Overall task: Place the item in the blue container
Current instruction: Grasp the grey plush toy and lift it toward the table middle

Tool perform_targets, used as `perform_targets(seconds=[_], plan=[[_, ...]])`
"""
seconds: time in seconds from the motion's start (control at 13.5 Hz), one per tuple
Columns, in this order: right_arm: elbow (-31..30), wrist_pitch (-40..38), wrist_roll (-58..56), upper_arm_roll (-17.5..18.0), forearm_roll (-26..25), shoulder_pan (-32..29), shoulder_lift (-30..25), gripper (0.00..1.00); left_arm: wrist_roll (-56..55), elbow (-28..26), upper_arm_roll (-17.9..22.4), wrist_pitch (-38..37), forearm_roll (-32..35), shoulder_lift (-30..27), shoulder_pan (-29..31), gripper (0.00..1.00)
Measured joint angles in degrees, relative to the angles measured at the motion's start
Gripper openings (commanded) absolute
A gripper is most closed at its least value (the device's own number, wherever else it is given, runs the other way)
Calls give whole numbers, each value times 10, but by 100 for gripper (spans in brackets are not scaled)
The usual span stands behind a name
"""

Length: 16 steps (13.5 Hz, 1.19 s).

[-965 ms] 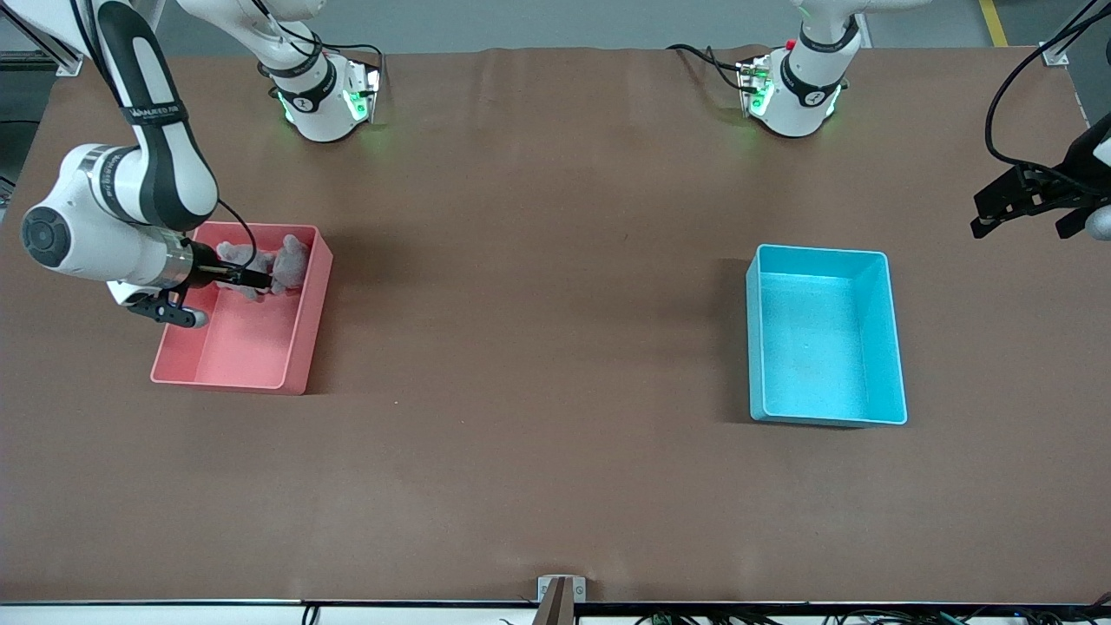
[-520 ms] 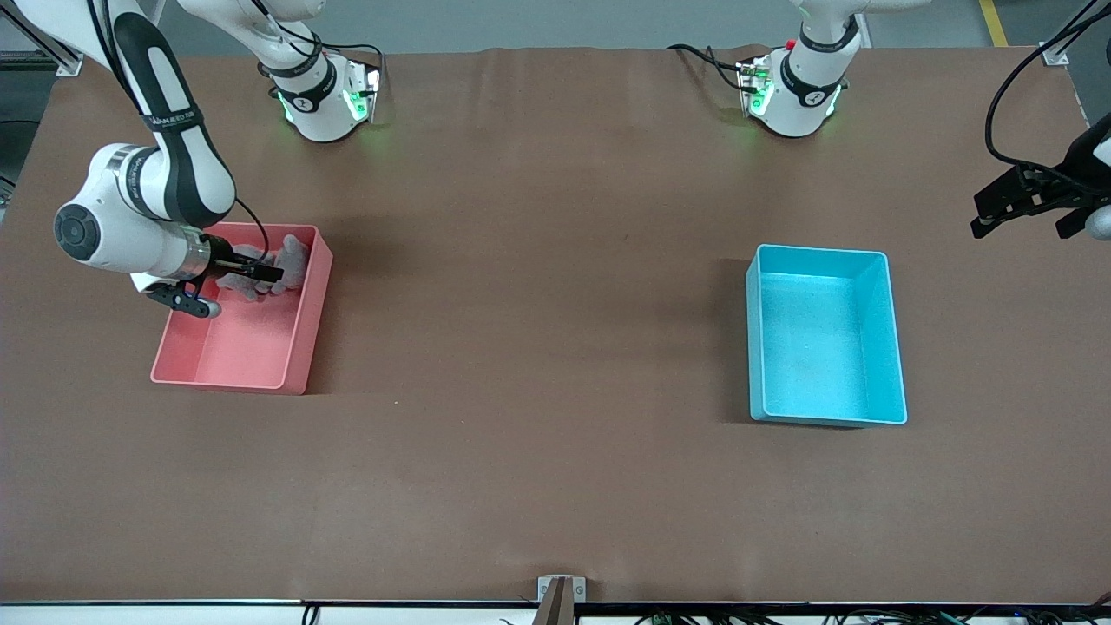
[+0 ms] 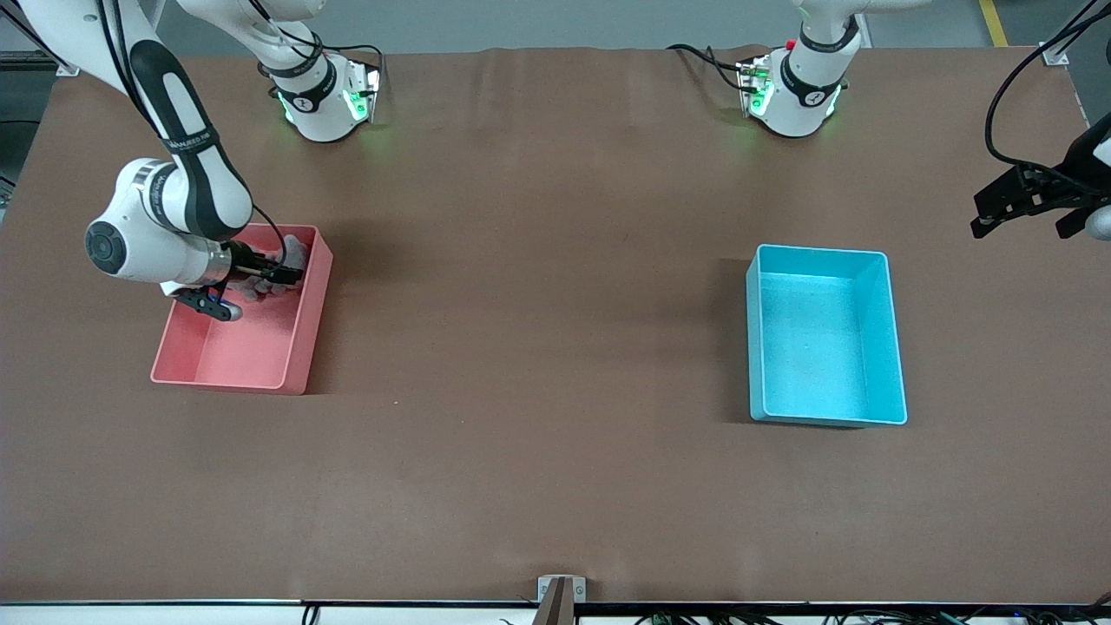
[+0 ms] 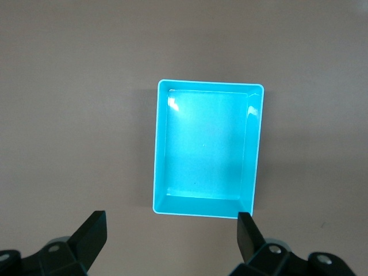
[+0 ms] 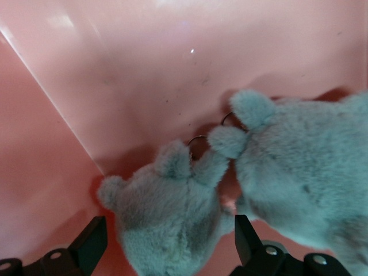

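Note:
Next, the right gripper grabs the grey plush toy by its fluffy body (image 5: 167,238). Then the toy goes into the blue container.
Two grey plush toys with small key rings lie in the pink bin (image 3: 230,382), at its end farther from the front camera. My right gripper (image 3: 282,276) is down inside that bin, open, its fingers on either side of one grey plush toy (image 5: 167,213). The second plush toy (image 5: 299,184) lies touching the first. In the front view only a bit of plush (image 3: 296,252) shows past the wrist. The blue container (image 3: 894,347) stands empty toward the left arm's end of the table. My left gripper (image 3: 1022,227) waits open in the air, off past the container's end.
Seen by the left wrist camera, the blue container (image 4: 204,149) lies ahead of the open left gripper (image 4: 171,230). The right gripper (image 5: 168,244) has pink bin walls (image 5: 46,172) close around it. Brown table (image 3: 538,347) stretches between the two bins.
My right arm has come down, lowering its open gripper to the plush toys in the pink bin. The left arm has not moved.

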Motion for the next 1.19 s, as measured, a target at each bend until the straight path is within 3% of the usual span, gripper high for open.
perform_targets(seconds=[0.37,0.52,0.82,1.19], plan=[[0,-1,0,0,7,15,12,31,0,0,0,0,0,0,0,100],[2,-5,0,0,7,17,12,16,0,0,0,0,0,0,0,100],[44,-64,0,-4,7,15,12,8,0,0,0,0,0,0,0,100],[201,-233,71,-6,7,6,10,5,0,0,0,0,0,0,0,100]])
